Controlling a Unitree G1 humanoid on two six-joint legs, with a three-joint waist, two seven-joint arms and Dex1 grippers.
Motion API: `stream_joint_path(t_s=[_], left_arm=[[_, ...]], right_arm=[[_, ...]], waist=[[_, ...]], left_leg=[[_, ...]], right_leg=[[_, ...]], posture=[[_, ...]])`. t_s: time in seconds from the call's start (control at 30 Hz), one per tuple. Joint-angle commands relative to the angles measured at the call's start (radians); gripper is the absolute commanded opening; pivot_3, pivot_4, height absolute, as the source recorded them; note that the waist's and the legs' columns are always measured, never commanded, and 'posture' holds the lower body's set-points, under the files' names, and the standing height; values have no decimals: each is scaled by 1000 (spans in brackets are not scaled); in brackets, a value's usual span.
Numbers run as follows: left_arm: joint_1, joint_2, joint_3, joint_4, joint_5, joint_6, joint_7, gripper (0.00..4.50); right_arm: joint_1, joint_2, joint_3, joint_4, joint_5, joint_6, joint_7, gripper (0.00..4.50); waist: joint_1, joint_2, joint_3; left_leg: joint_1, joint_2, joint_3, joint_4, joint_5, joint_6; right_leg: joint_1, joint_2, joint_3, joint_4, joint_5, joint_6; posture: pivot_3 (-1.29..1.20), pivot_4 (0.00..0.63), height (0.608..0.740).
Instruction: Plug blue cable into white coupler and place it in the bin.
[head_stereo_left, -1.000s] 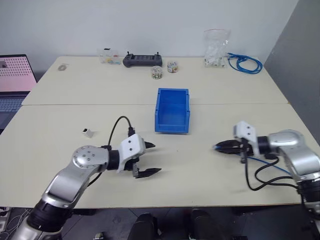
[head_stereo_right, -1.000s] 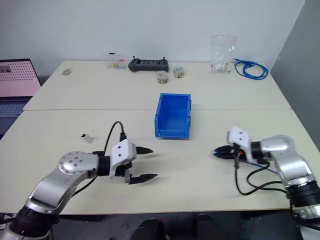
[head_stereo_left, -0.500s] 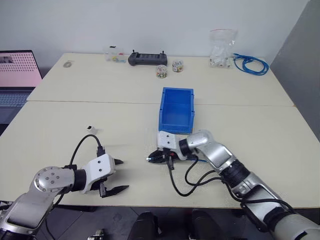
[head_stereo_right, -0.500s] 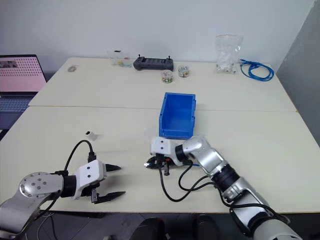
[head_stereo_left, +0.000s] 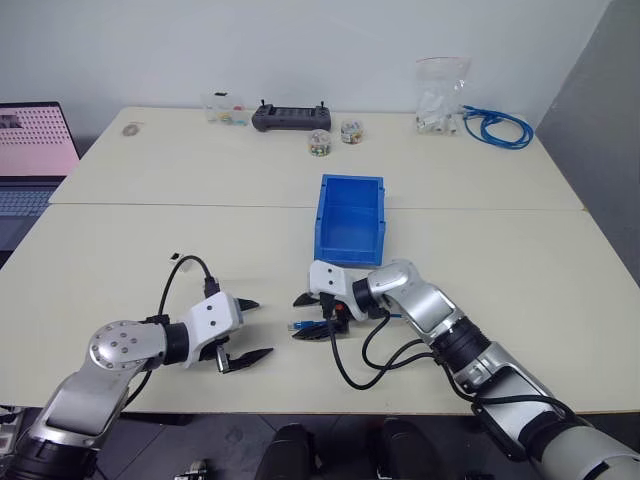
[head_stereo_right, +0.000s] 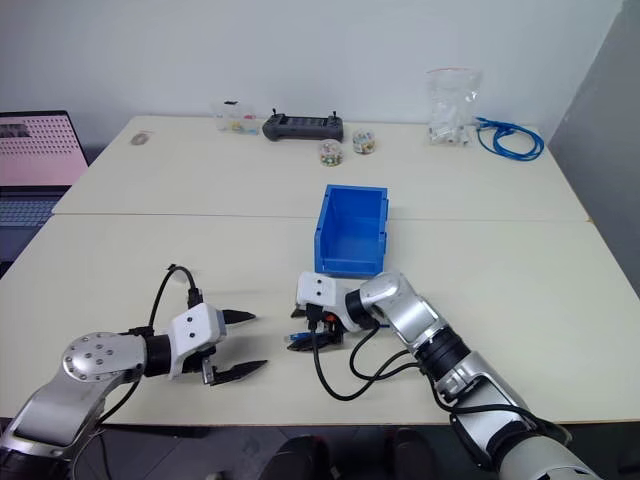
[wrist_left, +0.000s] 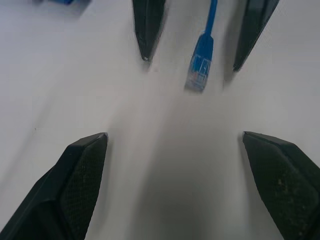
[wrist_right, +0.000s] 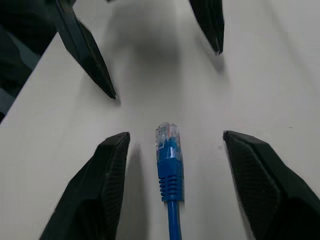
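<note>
The right gripper needs to pinch the blue cable by its thicker ribbed boot (wrist_right: 171, 181) next, because the thin part of the blue cable (wrist_right: 173, 220) trails slack behind the plug.
The blue cable's clear-tipped plug (wrist_right: 167, 150) lies on the table in front of the bin (head_stereo_left: 326, 215), and its strand runs back under my right wrist. My right gripper (head_stereo_left: 303, 317) is open, with a finger on each side of the plug and neither touching it. My left gripper (head_stereo_left: 256, 328) is open too. It faces the right one from a short way to the left, and the plug (wrist_left: 200, 65) shows just beyond its fingertips. The white coupler (head_stereo_left: 172, 256) is a tiny speck on the table to the far left of the bin, away from both grippers.
Along the back edge stand a black controller (head_stereo_left: 290, 118), two small jars (head_stereo_left: 318, 143), a small clear box (head_stereo_left: 225, 110), a clear bag of white parts (head_stereo_left: 437, 95) and a looped bundle of blue cable (head_stereo_left: 495, 128). A laptop (head_stereo_left: 30, 140) sits at the far left.
My right arm swung in from the right side to the table's middle with the cable. Its fingers then opened and the plug now lies free. The left gripper stayed open.
</note>
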Motion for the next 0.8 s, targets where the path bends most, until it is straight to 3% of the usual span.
stream_joint_path(t_s=[0.03,0.3,0.43,0.8], left_arm=[[-44,-24,-39,30,10,-54,-23,4500],[-123,-75,-130,124,52,-124,-60,4500],[-162,-79,-165,177,86,-152,-78,3835],[-220,-52,-215,255,140,-152,-125,1315]], right_arm=[[67,-70,-69,-238,90,129,16,4237],[271,-236,-215,-550,186,334,-80,4237],[326,-262,-272,-647,240,411,-137,4305],[413,-313,-366,-812,371,477,-223,4305]], waist=[[1,0,0],[3,0,0],[3,0,0],[3,0,0]], left_leg=[[0,0,0,0,0,0],[-1,0,-1,0,0,0],[0,0,0,0,0,0],[2,0,-1,0,0,0]], right_leg=[[0,0,0,0,0,0],[0,0,0,0,0,0],[1,0,0,0,0,0],[4,0,0,-1,-2,3]], posture=[[0,150,740],[0,150,740],[0,150,740],[0,150,740]])
